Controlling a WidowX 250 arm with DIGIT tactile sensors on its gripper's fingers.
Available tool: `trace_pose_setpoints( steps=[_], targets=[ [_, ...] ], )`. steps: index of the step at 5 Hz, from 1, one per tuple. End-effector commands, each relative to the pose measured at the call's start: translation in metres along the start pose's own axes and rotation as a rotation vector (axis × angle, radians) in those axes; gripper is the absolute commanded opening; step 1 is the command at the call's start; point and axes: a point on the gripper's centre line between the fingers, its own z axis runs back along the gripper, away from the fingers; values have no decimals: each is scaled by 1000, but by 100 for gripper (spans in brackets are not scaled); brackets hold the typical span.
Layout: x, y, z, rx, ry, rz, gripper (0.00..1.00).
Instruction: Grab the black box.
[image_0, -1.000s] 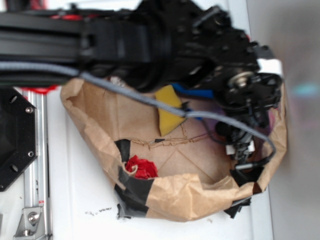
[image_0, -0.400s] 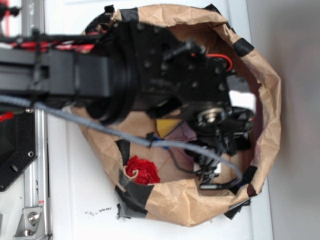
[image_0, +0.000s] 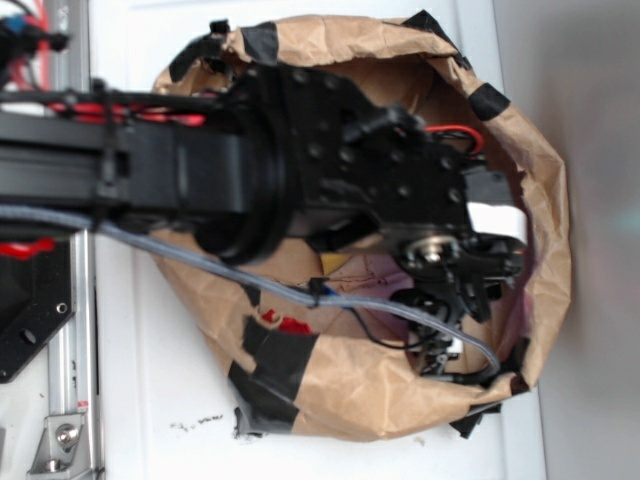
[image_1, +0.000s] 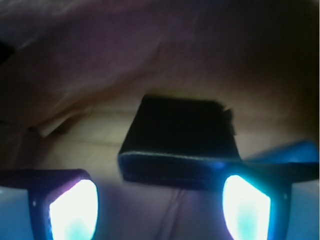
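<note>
The robot's gripper has to grab the black box (image_1: 180, 145), so it should next pinch the box's two opposite side edges.
The black box (image_1: 180, 145) lies flat on the brown paper in the wrist view, just beyond my fingertips and a little right of centre. My gripper (image_1: 160, 210) is open, its two glowing pads (image_1: 72, 207) wide apart with nothing between them. The box's near edge sits close to the right pad. In the exterior view the gripper (image_0: 445, 335) hangs low inside the brown paper bag (image_0: 540, 200), and the arm hides the black box.
The bag's crumpled walls with black tape patches (image_0: 285, 355) ring the gripper. A sliver of yellow sponge (image_0: 330, 262) and a red object (image_0: 293, 325) peek out beside the arm. A black hexagonal plate (image_0: 25, 320) and a metal rail (image_0: 75, 350) stand left.
The arm has swung over the bag and pushed the gripper deeper toward its right side. It now covers most of the yellow sponge, and the bag's taped rim covers most of the red object.
</note>
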Motion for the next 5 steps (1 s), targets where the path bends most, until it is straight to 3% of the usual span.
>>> trace_pose_setpoints(
  steps=[1, 3, 4, 5],
  targets=[
    [22, 1, -10, 115, 2, -72, 100],
    [2, 33, -18, 163, 89, -40, 100],
    [-22, 32, 4, 124, 101, -20, 100],
    [-42, 25, 11, 89, 99, -41, 0]
  ],
)
